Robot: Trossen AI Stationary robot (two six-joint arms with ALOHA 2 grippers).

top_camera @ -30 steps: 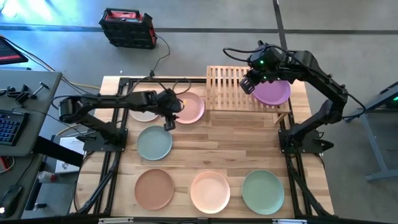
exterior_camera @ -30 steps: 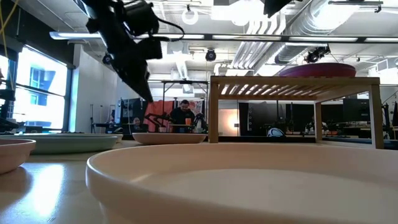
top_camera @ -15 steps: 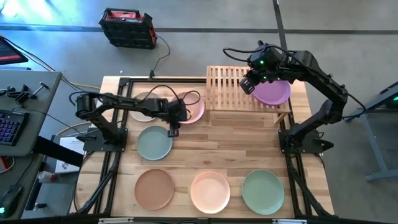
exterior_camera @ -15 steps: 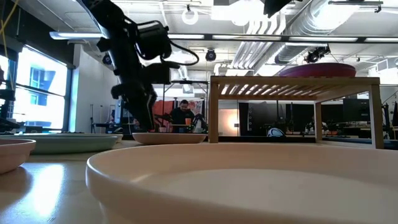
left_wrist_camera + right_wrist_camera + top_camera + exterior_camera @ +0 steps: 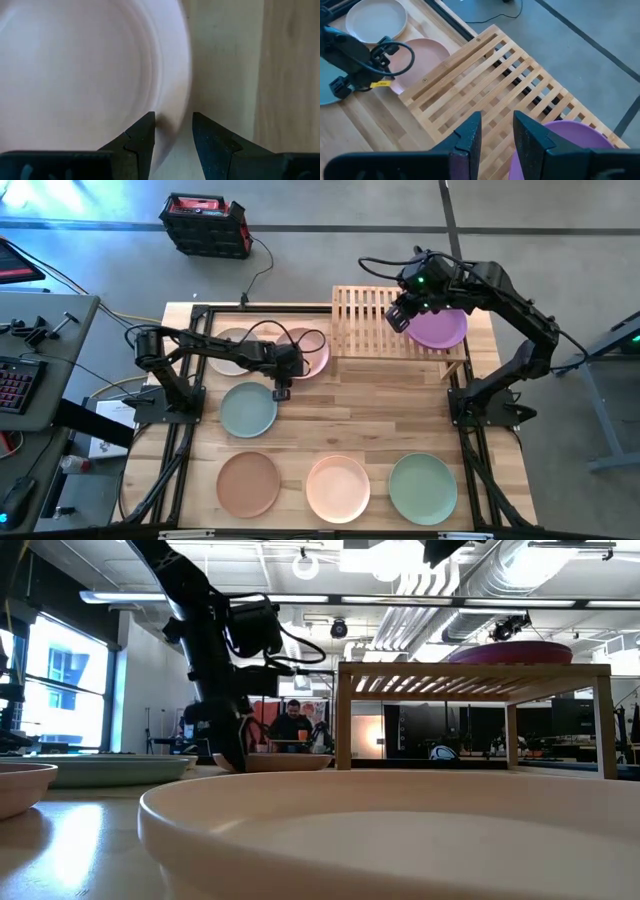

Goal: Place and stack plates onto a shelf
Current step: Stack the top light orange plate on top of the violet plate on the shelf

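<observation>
My left gripper closes on the pink plate now, since the fingers reach down around its rim (image 5: pixel 301 378) (image 5: pixel 177 112) and closing now would catch the plate.
My left gripper (image 5: pixel 281 390) (image 5: pixel 173 117) is open and low over the near rim of the pink plate (image 5: pixel 310 352) (image 5: pixel 85 65). One finger stands over the plate's inside and one outside the rim, which lies on the table. My right gripper (image 5: pixel 400 316) (image 5: pixel 497 125) is open above the slatted wooden shelf (image 5: pixel 372 330) (image 5: pixel 485 75), beside the purple plate (image 5: pixel 440 330) (image 5: pixel 565 145) that rests on the shelf's right half. A cream plate (image 5: pixel 228 352) lies partly hidden under the left arm.
On the table lie a sage plate (image 5: pixel 248 409), a tan plate (image 5: pixel 248 484), a pale peach plate (image 5: pixel 338 487) and a green plate (image 5: pixel 423 488). The shelf's left half is bare slats. Black frame rails run along the table's edges.
My left arm has stretched toward the table's right and its gripper has come down to the near rim of the pink plate, ending with the fingers pointing down at table height. The plates have stayed where they were.
</observation>
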